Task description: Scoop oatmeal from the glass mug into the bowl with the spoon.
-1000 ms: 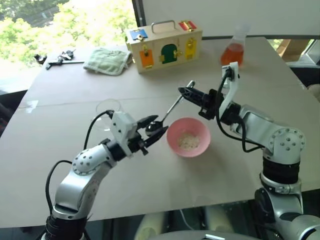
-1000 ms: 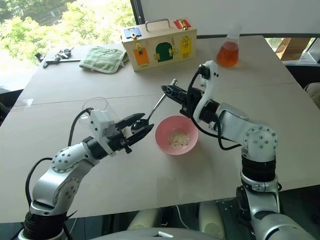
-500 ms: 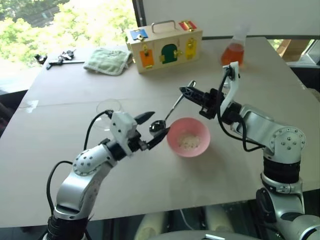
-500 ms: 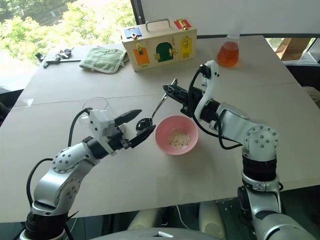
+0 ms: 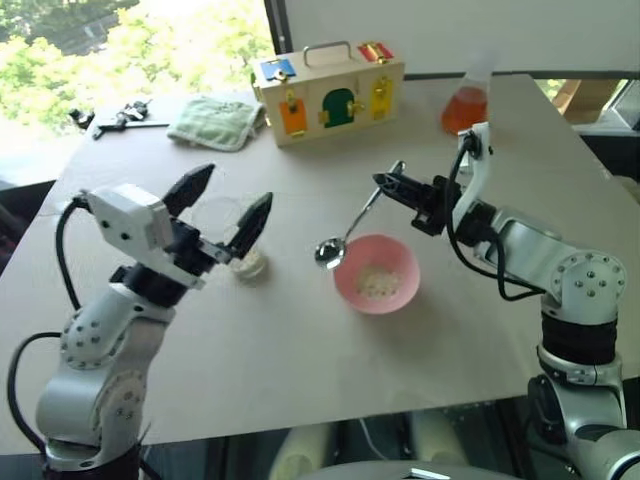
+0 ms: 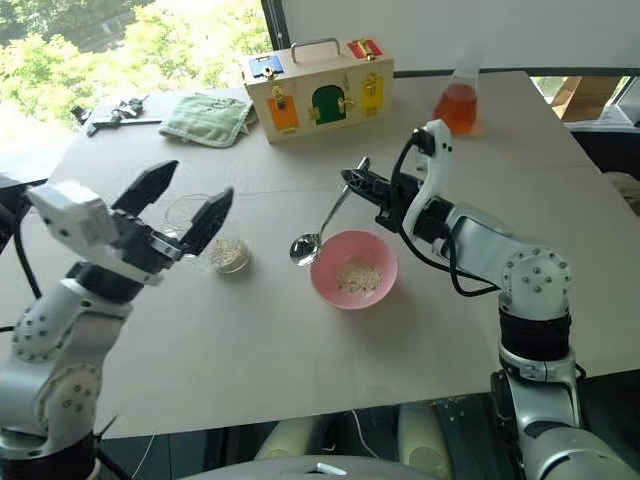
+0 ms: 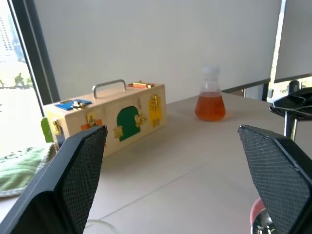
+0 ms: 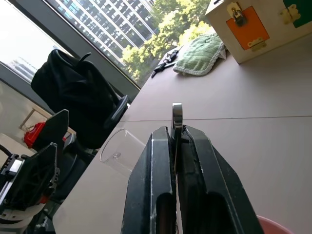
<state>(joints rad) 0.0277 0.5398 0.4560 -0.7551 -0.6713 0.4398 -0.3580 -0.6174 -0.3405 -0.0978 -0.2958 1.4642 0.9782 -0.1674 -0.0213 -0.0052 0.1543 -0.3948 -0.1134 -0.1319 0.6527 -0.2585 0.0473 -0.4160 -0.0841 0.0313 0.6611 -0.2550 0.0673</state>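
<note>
The left gripper grabs the glass mug's clear handle next, since loose oatmeal in the bottom of the mug risks spilling if the mug tips.
The glass mug (image 6: 200,225) stands left of centre on the table, with oatmeal (image 6: 228,255) in its bottom. My left gripper (image 5: 235,190) hangs raised over it, open and holding nothing; its fingers (image 7: 80,165) stand wide apart. My right gripper (image 5: 388,184) is shut on the end of the spoon (image 5: 358,218) handle, also seen up close (image 8: 176,114). The spoon slants down to the left, its small oval end (image 6: 304,246) just left of the pink bowl (image 5: 402,262). More oatmeal (image 5: 375,285) lies inside the bowl.
At the back stand a wooden latch box (image 5: 328,95), a flask of orange liquid (image 5: 465,105) and a green cloth (image 5: 215,122), with black tools (image 5: 115,118) at the far left. A black bag (image 8: 83,97) sits beyond the table's left side.
My left gripper opened wide around the spoon's oval end, then rose and swung away to the left, uncovering the mug. The right gripper kept its hold on the spoon and hardly moved.
</note>
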